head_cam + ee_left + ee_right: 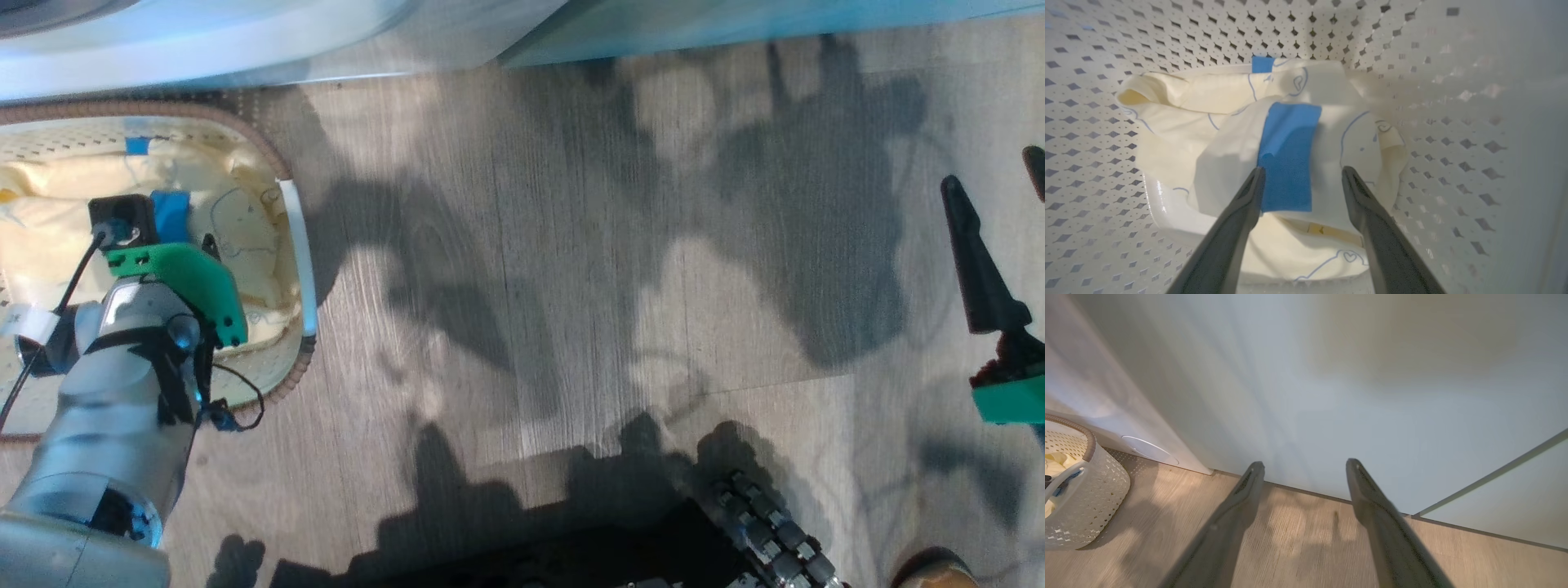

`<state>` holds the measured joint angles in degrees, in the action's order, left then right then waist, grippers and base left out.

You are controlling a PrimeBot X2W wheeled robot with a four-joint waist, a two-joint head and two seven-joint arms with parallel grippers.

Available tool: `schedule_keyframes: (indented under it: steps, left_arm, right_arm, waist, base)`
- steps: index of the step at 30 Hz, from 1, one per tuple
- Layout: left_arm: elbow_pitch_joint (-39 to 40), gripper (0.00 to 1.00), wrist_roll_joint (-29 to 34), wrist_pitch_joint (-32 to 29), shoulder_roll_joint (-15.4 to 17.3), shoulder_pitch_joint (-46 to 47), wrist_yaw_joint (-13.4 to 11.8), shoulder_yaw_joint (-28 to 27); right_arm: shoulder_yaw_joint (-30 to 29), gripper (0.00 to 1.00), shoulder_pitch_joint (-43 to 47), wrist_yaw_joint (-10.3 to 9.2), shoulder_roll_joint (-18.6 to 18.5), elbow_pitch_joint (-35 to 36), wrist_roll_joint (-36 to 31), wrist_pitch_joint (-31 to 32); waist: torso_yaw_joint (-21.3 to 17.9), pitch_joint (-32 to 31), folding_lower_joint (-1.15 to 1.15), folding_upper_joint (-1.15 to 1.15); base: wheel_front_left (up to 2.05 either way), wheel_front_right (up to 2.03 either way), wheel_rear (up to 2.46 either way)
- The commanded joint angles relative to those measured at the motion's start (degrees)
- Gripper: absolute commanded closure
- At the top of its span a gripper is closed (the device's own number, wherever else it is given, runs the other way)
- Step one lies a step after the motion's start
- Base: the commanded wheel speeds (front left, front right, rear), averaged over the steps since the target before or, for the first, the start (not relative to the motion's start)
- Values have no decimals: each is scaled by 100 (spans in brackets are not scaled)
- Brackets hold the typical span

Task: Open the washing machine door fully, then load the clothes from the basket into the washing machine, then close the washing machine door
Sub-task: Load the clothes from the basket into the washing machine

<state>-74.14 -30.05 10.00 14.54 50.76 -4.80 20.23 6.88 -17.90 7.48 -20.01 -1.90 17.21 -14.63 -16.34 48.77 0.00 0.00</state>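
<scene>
My left gripper will next grab the clothes (1224, 163) by the blue-patched fold (1288, 181), because that fold sticks up while the layer beneath lies flat.
The cream perforated basket (300, 245) stands on the floor at the left, right in front of the white washing machine (204, 49). Pale yellow clothes (245, 220) with blue outline prints lie in it. My left arm (139, 343) reaches down into the basket. In the left wrist view my left gripper (1303, 171) is open, its fingers straddling a blue patch (1288, 134) on the clothes (1224, 163), just above the fabric. My right gripper (992, 171) hangs open over bare floor at the far right, holding nothing. The washing machine door is partly in view at the top left.
Pale green cabinets (735, 24) run along the top right, and the right wrist view faces a cabinet door (1351, 375) with the basket (1086, 498) at its left. Wood floor (571, 286) lies between the grippers. My dark base (571, 555) sits at the bottom.
</scene>
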Motion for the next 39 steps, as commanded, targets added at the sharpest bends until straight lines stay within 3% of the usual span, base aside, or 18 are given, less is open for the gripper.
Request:
schedule_keyframes:
  steps: [1, 8, 13, 14, 15, 16, 17, 27, 39]
  left_arm:
    - [19, 0, -52, -7, 234, -131, -49, -141]
    - [19, 0, -148, -164, 327, -52, -61, -175]
    - [19, 2, -170, -245, 400, -7, 150, -131]
    - [19, 32, -174, -253, 413, -2, 206, -120]
    - [19, 51, -176, -259, 422, 5, 274, -105]
    - [19, 63, -172, -238, 436, 12, 341, -87]
    - [19, 100, -166, -218, 449, 15, 390, -70]
    - [19, 100, -198, 5, 509, 21, 783, 7]
    - [19, 100, -353, 454, 442, -574, 1101, -20]
  right_arm:
    - [-6, 0, 254, 1, -218, 162, -7, -37]
    - [-89, 0, 278, 1, -309, 234, -6, -37]
    - [-131, 0, 297, 1, -331, 265, -6, -37]
    - [-131, 0, 292, 1, -331, 265, -6, -37]
    - [-131, 0, 285, 1, -332, 263, -8, -37]
    - [-128, 0, 276, 1, -332, 260, -10, -37]
    - [-123, 0, 265, 1, -335, 256, -9, -37]
    - [-37, 0, 89, 1, -281, 190, -22, -37]
    - [322, 0, -133, 1, -24, -128, 53, -37]
  waist:
    - [28, 26, 0, 0]
    - [100, 168, 0, 0]
    - [127, 267, 0, 0]
    - [128, 280, 0, 0]
    - [131, 290, 0, 0]
    - [131, 298, 0, 0]
    - [130, 300, 0, 0]
    - [116, 262, 0, 0]
    - [273, -749, 0, 0]
  base:
    - [0, 0, 0]
    - [0, 0, 0]
    - [0, 0, 0]
    - [0, 0, 0]
    - [0, 0, 0]
    - [0, 0, 0]
    - [0, 0, 0]
    - [0, 0, 0]
    - [0, 0, 0]
